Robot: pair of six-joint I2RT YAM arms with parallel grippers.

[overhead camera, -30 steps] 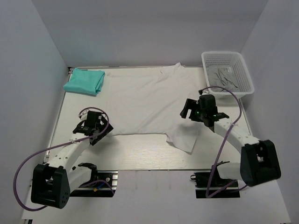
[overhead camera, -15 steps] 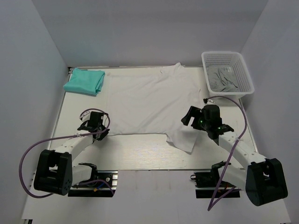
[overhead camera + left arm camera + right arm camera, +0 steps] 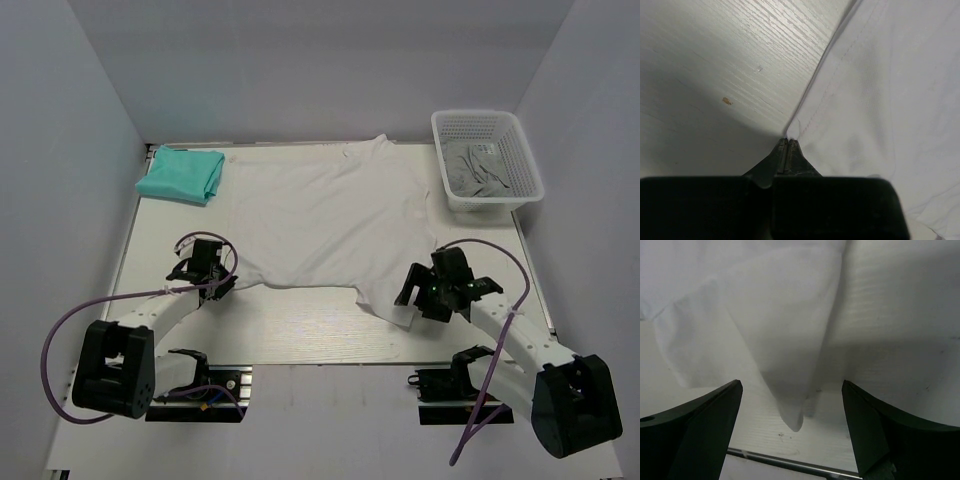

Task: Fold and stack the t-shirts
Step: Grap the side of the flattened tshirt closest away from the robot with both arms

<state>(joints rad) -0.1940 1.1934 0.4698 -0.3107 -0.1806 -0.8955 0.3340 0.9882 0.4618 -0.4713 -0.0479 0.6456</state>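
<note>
The robot's right gripper will next grab the white t-shirt (image 3: 320, 215) to fold it over evenly, holding it by its pointed near corner (image 3: 404, 319) to match the left gripper's hem corner.
A white t-shirt (image 3: 320, 215) lies spread flat across the table. Its near left hem corner (image 3: 793, 129) is pinched in my left gripper (image 3: 226, 284), whose jaws (image 3: 788, 142) are shut with a small loop of cloth at their tips. My right gripper (image 3: 408, 306) hangs open over the shirt's near right corner. In the right wrist view that pointed corner (image 3: 794, 420) sits between the wide-apart fingers, below the open gripper's (image 3: 791, 387) tips, and touches neither. A teal t-shirt (image 3: 180, 175) lies folded at the far left.
A white mesh basket (image 3: 440, 150) stands at the far right with grey cloth (image 3: 480, 170) inside. Bare pale wood (image 3: 715, 60) lies left of the pinched corner. The table's near edge rail (image 3: 790, 465) runs just below the right gripper.
My left gripper has shut on the white shirt's near left corner. The right arm has drawn back toward the near edge, down to the shirt's near right corner.
</note>
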